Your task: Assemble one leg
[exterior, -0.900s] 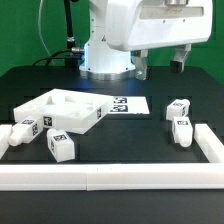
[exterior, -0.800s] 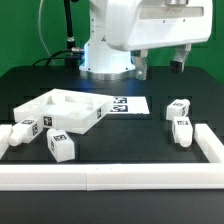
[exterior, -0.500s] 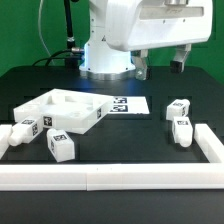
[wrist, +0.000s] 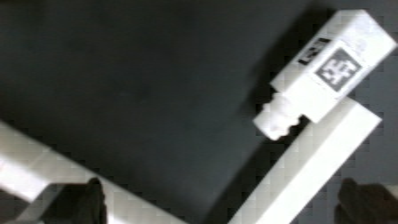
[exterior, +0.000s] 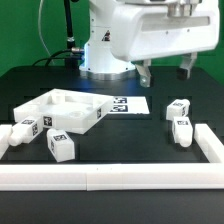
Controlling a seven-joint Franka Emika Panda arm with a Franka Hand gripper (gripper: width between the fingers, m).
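Note:
My gripper grabs the leg by its tagged body (exterior: 182, 128) next, so the leg's narrow tip stays free to join the square panel (exterior: 40, 108).
Four white tagged legs lie on the black table in the exterior view: two at its left (exterior: 22, 131) (exterior: 60, 146) and two at its right (exterior: 177, 108) (exterior: 182, 128). The large white square panel (exterior: 40, 108) lies at the left. My gripper (exterior: 167, 70) hangs high above the table, over the right-hand legs, open and empty. In the wrist view one leg (wrist: 329, 70) lies well below and ahead of my gripper (wrist: 217, 205). Its end touches a white rail (wrist: 311, 165). My dark fingertips (wrist: 71, 200) stand wide apart with nothing between them.
The marker board (exterior: 126, 104) lies behind the panel. A white rail (exterior: 110, 178) runs along the table's front edge and another (exterior: 207, 142) along the right side, close to the right-hand legs. The robot base (exterior: 105, 60) stands at the back.
My arm has shifted a little toward the exterior view's right and the wrist has turned slightly. The gripper stays open. Nothing on the table has moved.

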